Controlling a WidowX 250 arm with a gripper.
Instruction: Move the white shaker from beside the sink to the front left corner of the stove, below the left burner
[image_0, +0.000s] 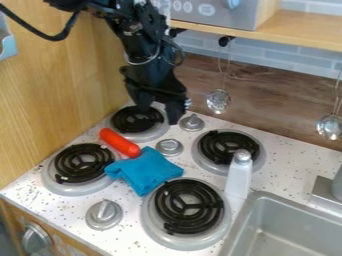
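My gripper grabs the white bottle by its grey top next, so its base stays free to stand on the stovetop.
My gripper (159, 108) hangs open over the back-left burner (137, 120), its fingers apart with nothing visible between them. Just in front of that burner, a red-orange, sausage-shaped object (119, 142) lies at a slant, one end by the blue cloth. The crumpled blue cloth (145, 171) rests on the white speckled stovetop among the burners. A white bottle-shaped object (239, 175) with a grey top is between the back-right burner (229, 148) and the front-right burner (188, 207).
The front-left burner (83, 163) is beside the wooden side wall (53, 90). Metal knobs (192, 122) stand on the stovetop. A grey sink (294, 225) is at the lower right. Utensils (218, 100) hang below the wooden shelf (300, 30).
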